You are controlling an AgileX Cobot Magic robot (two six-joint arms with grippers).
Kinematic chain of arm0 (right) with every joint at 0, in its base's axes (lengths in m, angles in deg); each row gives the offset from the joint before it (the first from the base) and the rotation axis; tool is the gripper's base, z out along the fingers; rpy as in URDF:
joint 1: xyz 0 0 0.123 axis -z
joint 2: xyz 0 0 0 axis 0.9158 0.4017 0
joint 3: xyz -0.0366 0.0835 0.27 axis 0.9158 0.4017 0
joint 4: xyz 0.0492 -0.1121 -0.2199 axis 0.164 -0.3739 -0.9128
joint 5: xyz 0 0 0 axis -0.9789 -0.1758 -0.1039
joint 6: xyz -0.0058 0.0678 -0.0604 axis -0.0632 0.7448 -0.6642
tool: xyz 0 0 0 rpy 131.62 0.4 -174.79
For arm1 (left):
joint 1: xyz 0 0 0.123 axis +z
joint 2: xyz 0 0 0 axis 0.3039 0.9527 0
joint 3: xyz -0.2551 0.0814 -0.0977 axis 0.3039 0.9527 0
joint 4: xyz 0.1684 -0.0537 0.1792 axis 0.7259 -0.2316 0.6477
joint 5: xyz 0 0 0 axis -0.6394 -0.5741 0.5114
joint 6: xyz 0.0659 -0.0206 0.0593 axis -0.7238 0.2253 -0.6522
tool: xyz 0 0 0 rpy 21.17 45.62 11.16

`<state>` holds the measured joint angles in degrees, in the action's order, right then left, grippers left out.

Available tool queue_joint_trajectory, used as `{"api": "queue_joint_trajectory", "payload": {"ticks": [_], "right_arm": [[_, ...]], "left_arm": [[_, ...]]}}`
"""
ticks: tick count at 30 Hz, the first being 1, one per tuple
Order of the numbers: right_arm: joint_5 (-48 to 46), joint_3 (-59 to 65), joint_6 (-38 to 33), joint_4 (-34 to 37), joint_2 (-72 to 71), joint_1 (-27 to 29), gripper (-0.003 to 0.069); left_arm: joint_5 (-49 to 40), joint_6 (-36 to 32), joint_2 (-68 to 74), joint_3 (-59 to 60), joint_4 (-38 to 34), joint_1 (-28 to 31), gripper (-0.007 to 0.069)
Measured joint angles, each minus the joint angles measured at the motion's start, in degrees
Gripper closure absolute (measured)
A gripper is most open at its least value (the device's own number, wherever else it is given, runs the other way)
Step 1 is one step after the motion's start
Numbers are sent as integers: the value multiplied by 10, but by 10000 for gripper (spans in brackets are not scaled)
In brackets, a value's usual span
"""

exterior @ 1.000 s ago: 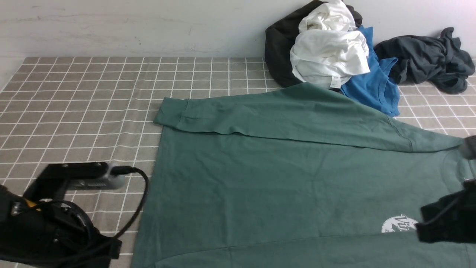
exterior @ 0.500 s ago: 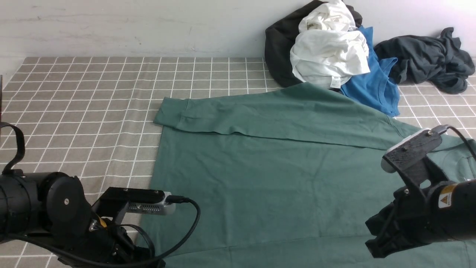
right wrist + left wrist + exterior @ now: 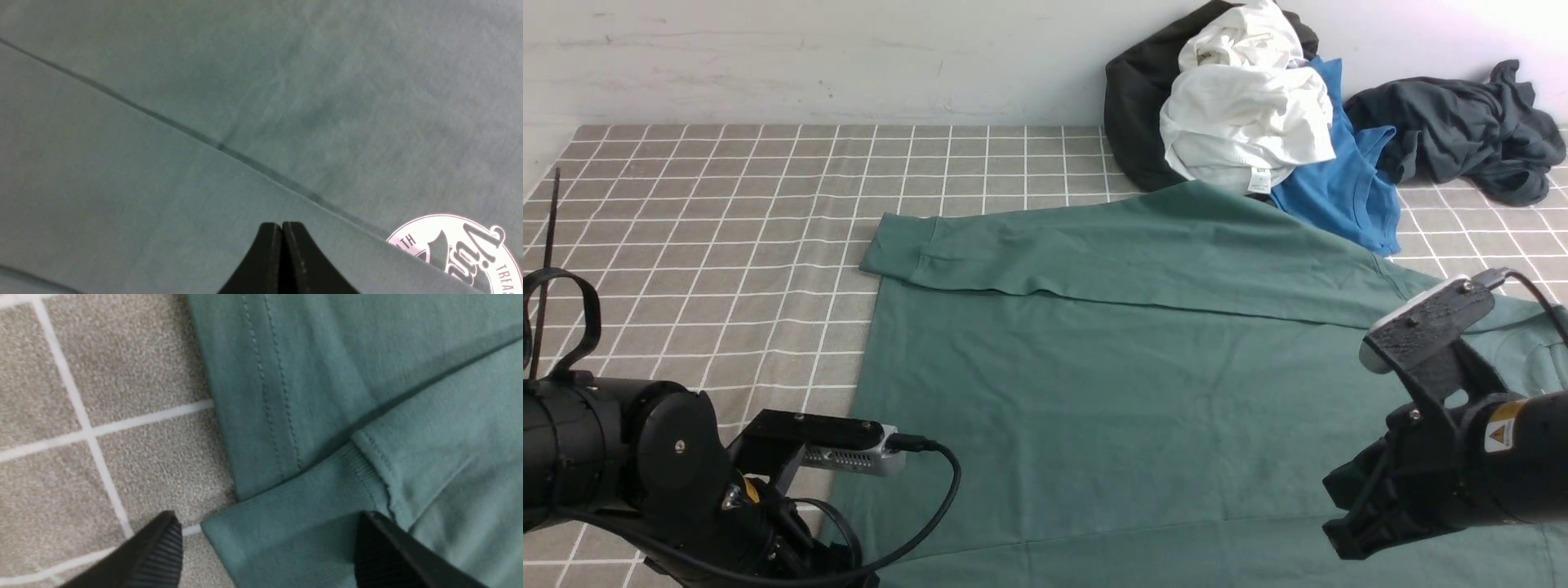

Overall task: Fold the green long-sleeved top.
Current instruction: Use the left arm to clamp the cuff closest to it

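Next, my left gripper grabs the green long-sleeved top by its cuff (image 3: 286,514). Then it folds the sleeve over the body of the top.
The green long-sleeved top (image 3: 1111,392) lies flat across the checked tablecloth. Its far sleeve (image 3: 1094,253) is folded over the body, with the cuff at the left. A near sleeve lies along the front edge. In the left wrist view my left gripper (image 3: 269,539) stands open just above the table. The ribbed cuff (image 3: 286,514) of the near sleeve lies loose between its fingers, beside the stitched hem (image 3: 265,396). My right gripper (image 3: 282,226) is shut on nothing and hovers over the green fabric near the white round logo (image 3: 461,249). The right arm (image 3: 1445,457) hides the logo in the front view.
A heap of clothes sits at the back right against the wall: a white garment (image 3: 1250,114), a bright blue shirt (image 3: 1347,188), a black one (image 3: 1135,98) and a dark grey garment (image 3: 1462,131). Bare checked cloth (image 3: 711,220) spans the left side.
My left arm has swung right to the top's near-left hem corner and its jaws have opened. My right arm has moved further left, covering the logo.
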<state>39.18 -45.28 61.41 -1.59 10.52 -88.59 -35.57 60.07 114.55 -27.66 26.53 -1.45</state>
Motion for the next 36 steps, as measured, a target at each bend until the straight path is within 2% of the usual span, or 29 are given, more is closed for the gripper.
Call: {"api": "queue_joint_trajectory", "payload": {"ticks": [5,10,12,15,21,24,28,33,36], "right_arm": [[3,0,0,3,0,0,669],[3,0,0,4,0,0,669],[3,0,0,4,0,0,669],[3,0,0,4,0,0,669],[3,0,0,4,0,0,669],[2,0,0,3,0,0,669],[-7,0,-1,-7,0,0,669],[-12,0,-4,-8,0,0,669],[-12,0,-4,-2,0,0,669]], "left_arm": [[9,0,1,0,-4,0,153],[7,0,1,-6,-10,0,462],[-2,-2,1,-20,-10,0,563],[-32,-11,1,-57,-11,0,619],[-105,-94,2,-186,-11,0,632],[-150,-108,2,-235,-11,0,632],[-223,-108,2,-229,-14,0,626],[-216,-108,2,-146,-28,7,529],[-152,-108,2,-71,-43,27,384]]}}
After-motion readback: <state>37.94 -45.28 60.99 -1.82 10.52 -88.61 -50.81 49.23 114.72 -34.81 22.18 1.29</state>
